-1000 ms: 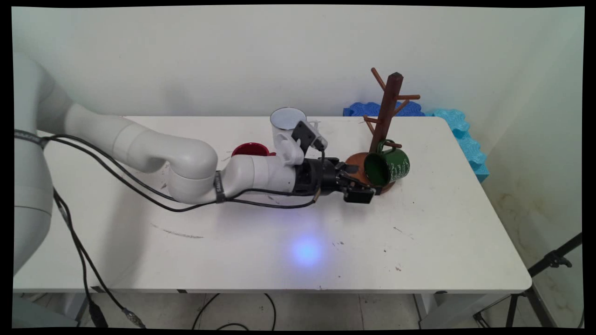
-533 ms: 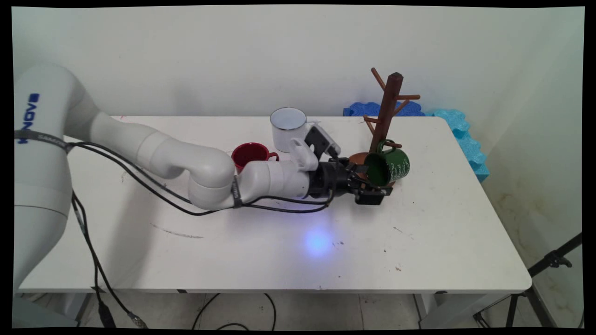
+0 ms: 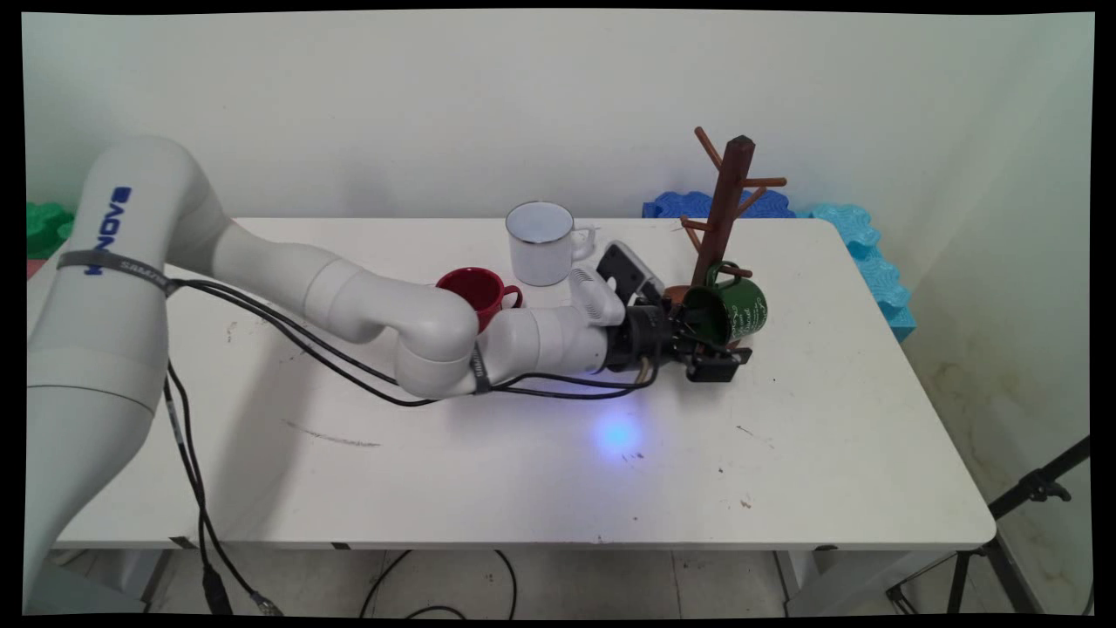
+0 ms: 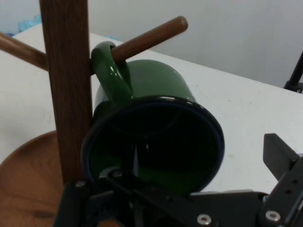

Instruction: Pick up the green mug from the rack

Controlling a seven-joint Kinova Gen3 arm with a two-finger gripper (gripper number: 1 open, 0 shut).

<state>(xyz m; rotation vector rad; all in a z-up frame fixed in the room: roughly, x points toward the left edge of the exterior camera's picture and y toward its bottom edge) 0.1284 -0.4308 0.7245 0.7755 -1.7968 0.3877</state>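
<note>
I will next grab the green mug by its rim (image 4: pixel 212 174) with my gripper, so the green mug's handle (image 4: pixel 110 74) stays free to slide off the wooden peg.
A green enamel mug (image 3: pixel 732 312) hangs by its handle from a low peg of the brown wooden mug tree (image 3: pixel 725 205), its mouth tilted toward the arm. My gripper (image 3: pixel 711 351) lies low and level at the mug's mouth, open, its fingers on either side of the lower rim. In the hand view the green mug (image 4: pixel 156 80) fills the middle, its dark inside facing me. The tree's post (image 4: pixel 66 71) stands at the left and one finger (image 4: pixel 279 153) shows at the right, outside the rim.
A red mug (image 3: pixel 471 290) and a white mug (image 3: pixel 540 242) stand behind the arm's forearm. Blue foam blocks (image 3: pixel 863 253) lie along the table's far right edge. A tripod leg (image 3: pixel 1029 488) stands off the right end.
The arm has stretched to the right, bringing the gripper from beside the tree's base to the green mug's mouth. The mug still hangs on its peg.
</note>
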